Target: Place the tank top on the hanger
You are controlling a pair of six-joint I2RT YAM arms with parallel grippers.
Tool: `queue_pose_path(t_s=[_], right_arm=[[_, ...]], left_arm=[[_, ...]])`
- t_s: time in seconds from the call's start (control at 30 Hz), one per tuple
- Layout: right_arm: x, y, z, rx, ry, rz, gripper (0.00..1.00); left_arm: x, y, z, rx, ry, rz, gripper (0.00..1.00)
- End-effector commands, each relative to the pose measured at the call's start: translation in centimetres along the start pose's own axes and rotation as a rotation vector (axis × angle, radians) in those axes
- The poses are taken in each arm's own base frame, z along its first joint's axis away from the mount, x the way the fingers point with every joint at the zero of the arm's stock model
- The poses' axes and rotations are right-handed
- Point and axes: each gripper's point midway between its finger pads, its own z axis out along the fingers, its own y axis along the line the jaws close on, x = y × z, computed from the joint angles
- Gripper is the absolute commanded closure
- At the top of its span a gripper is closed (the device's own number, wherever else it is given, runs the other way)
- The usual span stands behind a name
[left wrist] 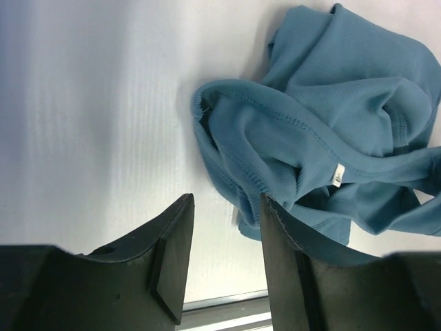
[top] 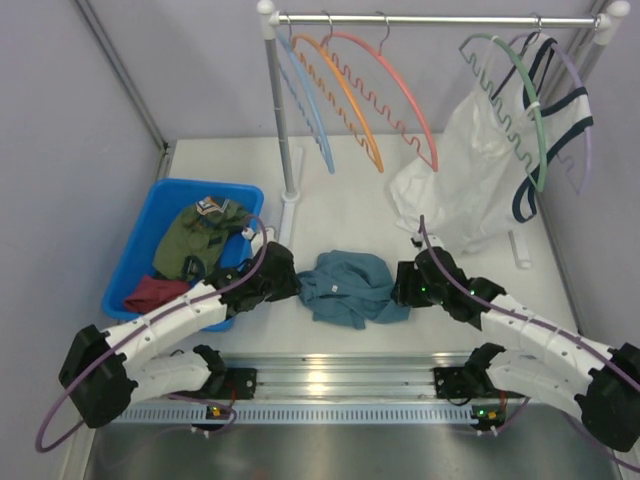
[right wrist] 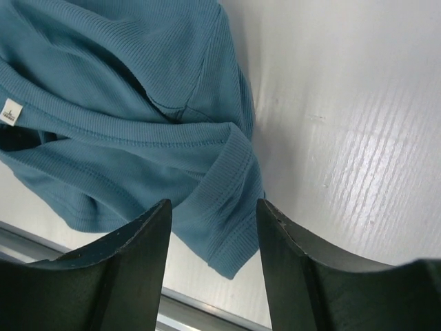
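The tank top has to be lifted and spread for the hanger, so next I should grab it by its ribbed strap end (top: 397, 298) (right wrist: 219, 198) with my right gripper, opposite my left gripper.
The teal-blue tank top (top: 348, 285) lies crumpled on the white table between my two grippers. It also shows in the left wrist view (left wrist: 331, 131) and in the right wrist view (right wrist: 131, 110). My left gripper (top: 283, 277) is open at its left edge (left wrist: 227, 207), a folded edge of the cloth and bare table between the fingers. My right gripper (top: 404, 284) is open at its right edge (right wrist: 213, 210), with a ribbed strap end lying between the fingers. The salmon hanger (top: 395, 95) hangs on the rail at the back.
A blue (top: 305, 105) and an orange hanger (top: 345, 100) hang beside the salmon one. A white navy-trimmed top (top: 490, 160) hangs on a purple hanger (top: 520, 100) at right. A blue bin (top: 145, 250) at left holds an olive garment (top: 200, 232). The rack pole (top: 283, 120) stands behind.
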Motion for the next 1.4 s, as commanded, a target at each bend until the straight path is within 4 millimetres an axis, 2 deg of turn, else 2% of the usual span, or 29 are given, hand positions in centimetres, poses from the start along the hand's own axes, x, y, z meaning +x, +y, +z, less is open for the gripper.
queue_pose_path(t_s=[0.0, 0.13, 0.2, 0.3, 0.37, 0.4, 0.53, 0.6, 0.87, 1.0, 1.13, 1.27, 1.3, 1.37], right_arm=[[-2.9, 1.5, 0.5, -0.021, -0.085, -0.019, 0.48], [-3.3, 1.8, 1.7, -0.013, -0.079, -0.033, 0.48], [-3.5, 2.0, 2.1, -0.016, -0.075, -0.034, 0.5], [-3.2, 2.0, 2.8, -0.01, -0.061, -0.036, 0.56], [-3.0, 1.8, 3.1, 0.001, -0.052, -0.041, 0.65], [-3.1, 1.7, 3.0, 0.006, -0.053, -0.039, 0.73], [-3.5, 1.1, 2.3, 0.038, -0.073, -0.038, 0.88], [-3.8, 0.9, 1.6, 0.044, -0.089, -0.038, 0.92], [-4.4, 1.1, -0.3, 0.029, -0.119, -0.029, 0.97], [-4.9, 1.2, -1.2, 0.019, -0.142, -0.021, 0.97], [-5.2, 1.3, -1.9, 0.012, -0.155, -0.018, 0.98], [-5.5, 1.5, -2.5, 0.009, -0.157, -0.018, 0.98], [-5.7, 1.5, -2.7, 0.005, -0.165, -0.021, 0.99], [-6.4, 1.8, -3.3, -0.001, -0.182, -0.019, 0.99]], left_arm=[[-0.8, 1.0, -0.7, -0.062, -0.032, -0.036, 0.53], [0.4, 2.0, 0.3, -0.099, -0.009, -0.041, 0.54], [0.3, 2.1, 1.0, -0.108, -0.023, -0.044, 0.54], [0.6, 2.1, 2.0, -0.112, -0.014, -0.026, 0.54], [0.3, 1.0, 2.7, -0.075, -0.017, -0.028, 0.55], [0.7, 0.9, 3.3, -0.079, 0.0, -0.024, 0.55], [1.1, 0.3, 4.7, -0.068, 0.018, -0.023, 0.56], [1.1, 0.4, 5.2, -0.074, 0.017, -0.021, 0.56], [0.3, 0.2, 6.3, -0.069, 0.002, -0.025, 0.56], [0.3, 1.3, 6.9, -0.097, 0.002, -0.027, 0.57], [0.2, 1.6, 7.2, -0.095, -0.001, -0.032, 0.58], [0.0, 1.5, 7.4, -0.097, -0.004, -0.02, 0.7], [-0.1, 1.3, 7.3, -0.096, -0.003, -0.016, 0.79], [-0.2, 1.5, 7.1, -0.102, -0.002, -0.003, 0.87]])
